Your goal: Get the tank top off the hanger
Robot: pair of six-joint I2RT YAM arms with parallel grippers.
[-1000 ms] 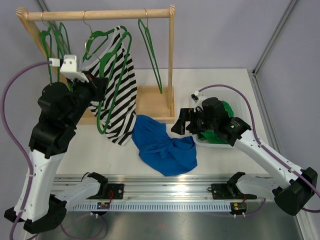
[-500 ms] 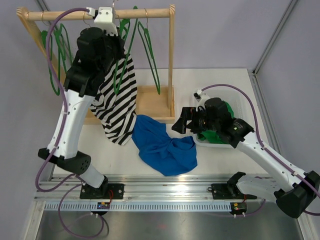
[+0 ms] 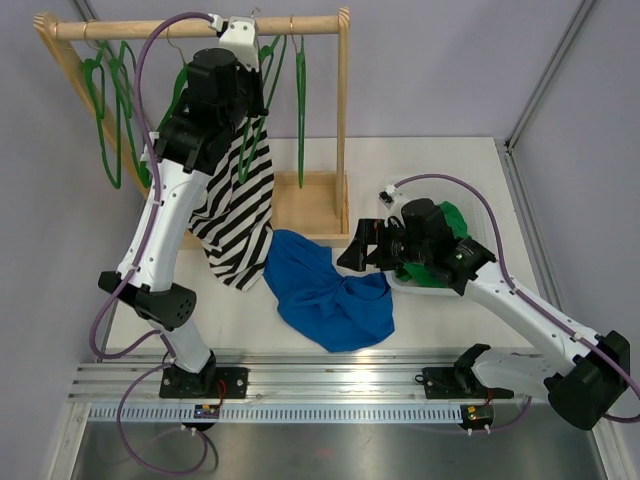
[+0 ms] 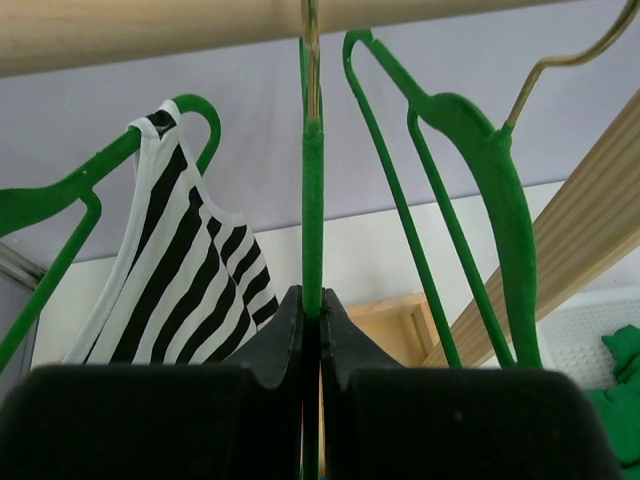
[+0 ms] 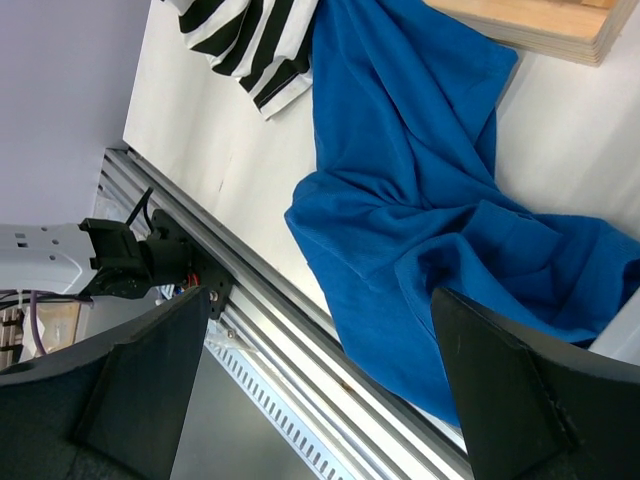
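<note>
The green hanger's hook reaches the wooden rod, so the hanger would remain hanging. It is now time for my left gripper to open.
The black-and-white striped tank top (image 3: 238,195) hangs below the wooden rod, one strap over a green hanger arm (image 4: 120,160) in the left wrist view. My left gripper (image 3: 243,72) is high up under the rod. Its jaws (image 4: 311,302) are shut on the neck of a green hanger (image 4: 313,200) seen edge-on; I cannot tell whether this hanger carries the strap. My right gripper (image 3: 360,245) is open and empty, and hovers over a blue garment (image 3: 330,290). In the right wrist view the gripper (image 5: 330,400) is above the blue garment (image 5: 420,200) and the striped hem (image 5: 250,40).
The wooden rack has a rod (image 3: 130,29), a right post (image 3: 343,120) and a base tray (image 3: 310,200). More green hangers (image 3: 110,100) hang on it. A white bin (image 3: 478,222) with green cloth sits at the right. An aluminium rail (image 3: 330,375) runs along the front.
My left arm has swung back from beside the tank top to the rod and shifted a little right, carrying the hanger. The right arm has barely moved.
</note>
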